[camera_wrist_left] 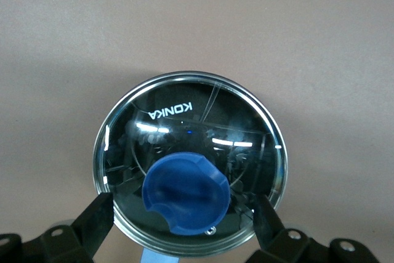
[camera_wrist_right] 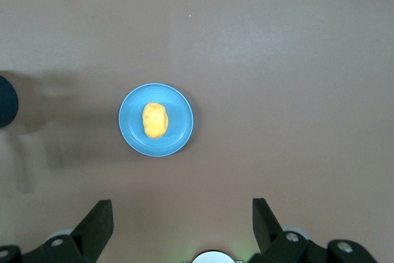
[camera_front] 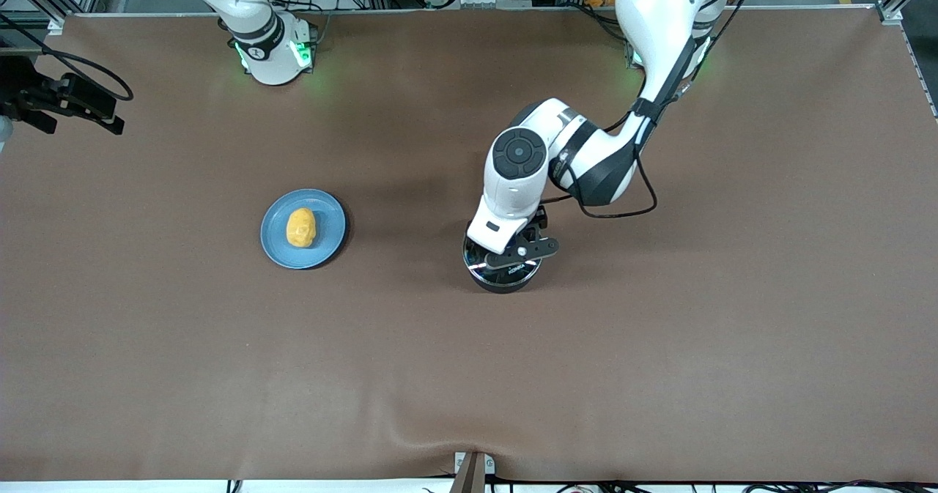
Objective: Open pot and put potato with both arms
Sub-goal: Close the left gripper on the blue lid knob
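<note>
My left gripper should move down about 3 cm toward the knob first and then close on it, because its fingers stop short of the blue knob (camera_wrist_left: pixel 186 194) on the glass lid (camera_wrist_left: pixel 184 121).
The pot (camera_front: pixel 502 279) stands mid-table with its glass lid (camera_wrist_left: pixel 184 121) on, and most of it is covered by the left arm's hand. My left gripper (camera_front: pixel 513 255) (camera_wrist_left: pixel 183 214) hangs open just over the lid. Its fingers (camera_wrist_left: pixel 98 214) stand wide above the blue knob (camera_wrist_left: pixel 186 194) and touch nothing. A sliver of the blue handle (camera_wrist_left: pixel 161 257) shows under the lid's rim. The potato (camera_front: pixel 301 228) (camera_wrist_right: pixel 154 120) lies on a light-blue plate (camera_front: pixel 326 244) (camera_wrist_right: pixel 178 135) toward the right arm's end. My right gripper (camera_wrist_right: pixel 181 214) is open and empty, high over the table near its own base.
A metal clamp (camera_front: pixel 473 471) holds the brown cloth at the front edge. The arm bases (camera_front: pixel 272 53) glow green along the back.
</note>
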